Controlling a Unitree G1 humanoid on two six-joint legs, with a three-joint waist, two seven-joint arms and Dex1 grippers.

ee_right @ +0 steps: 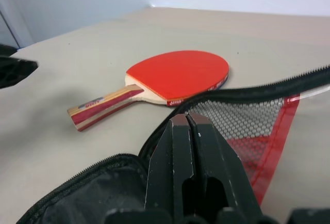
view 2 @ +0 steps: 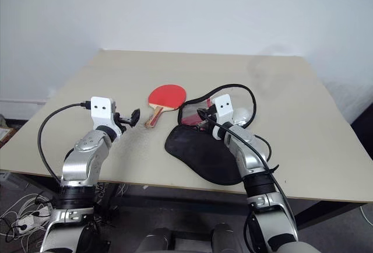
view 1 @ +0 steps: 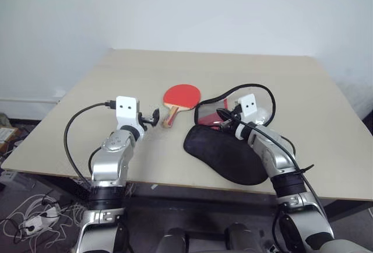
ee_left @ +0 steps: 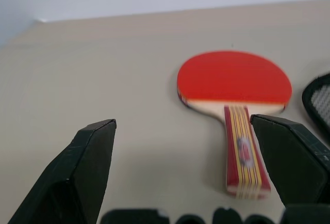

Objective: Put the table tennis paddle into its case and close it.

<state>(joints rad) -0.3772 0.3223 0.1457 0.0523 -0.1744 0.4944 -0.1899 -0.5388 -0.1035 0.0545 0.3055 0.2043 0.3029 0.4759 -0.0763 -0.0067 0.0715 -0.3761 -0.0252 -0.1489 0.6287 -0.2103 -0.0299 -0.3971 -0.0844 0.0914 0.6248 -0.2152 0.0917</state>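
Note:
I will next grab the paddle by its narrow striped handle (view 1: 171,116) with my left gripper, because the round red head (view 1: 182,96) is too wide for my fingers.
The table tennis paddle (view 1: 182,95) lies flat on the table, red face up, its striped wooden handle (ee_left: 242,154) pointing toward me. My left gripper (view 1: 152,117) hovers open just left of the handle's end, which shows beside one wide-spread finger (ee_left: 291,157). The black case (view 1: 227,157) lies open to the right of the paddle. Its upper flap (ee_right: 247,123), with mesh and red trim, lies flat on the table. My right gripper (ee_right: 185,121) is shut just over the flap, holding nothing, well to the right of the paddle's head.
The beige table (view 1: 116,78) stands against a white wall; its front edge runs just under my forearms. A black cable (view 1: 256,87) loops over the case from my right wrist. Wires and a power strip (view 1: 32,222) lie on the floor at the left.

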